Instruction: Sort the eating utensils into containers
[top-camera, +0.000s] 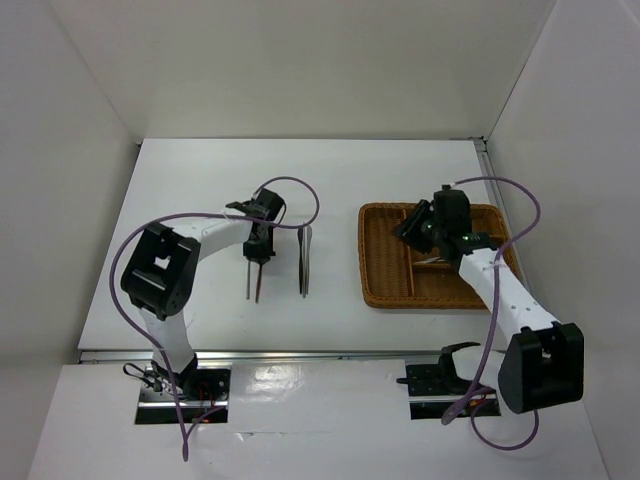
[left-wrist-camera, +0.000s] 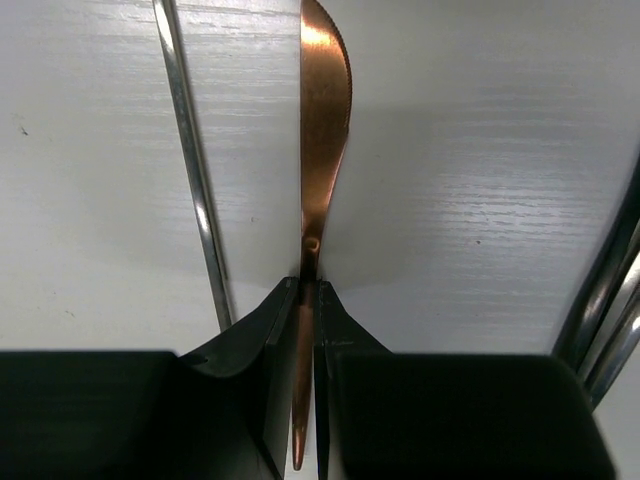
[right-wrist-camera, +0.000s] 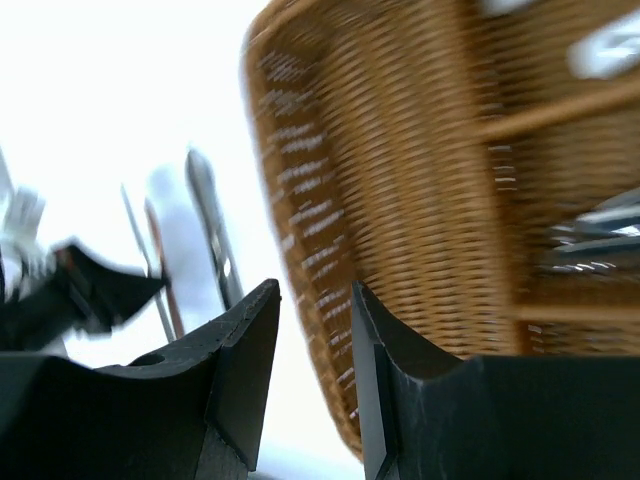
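Note:
Both fingers are pinching the copper-coloured knife (left-wrist-camera: 323, 150) by its handle (left-wrist-camera: 307, 291), so the knife would come up off the white table if I lifted my left gripper now.
My left gripper (top-camera: 257, 256) (left-wrist-camera: 307, 286) is shut on the handle of a copper-coloured knife (left-wrist-camera: 323, 150), whose blade lies over the white table (top-camera: 200, 200). A thin silver utensil (left-wrist-camera: 194, 180) lies just left of it. More silver utensils (top-camera: 305, 260) (left-wrist-camera: 606, 310) lie to the right. The brown wicker tray (top-camera: 385, 285) stands at the right with silver utensils (right-wrist-camera: 592, 240) in one compartment. My right gripper (top-camera: 413, 232) (right-wrist-camera: 315, 300) is open and empty, held over the tray's left wall (right-wrist-camera: 340, 220).
White walls close in the table on the left, back and right. The tray's inner dividers (right-wrist-camera: 560, 112) show in the right wrist view. The left gripper (right-wrist-camera: 90, 292) and table utensils (right-wrist-camera: 210, 235) show blurred to its left.

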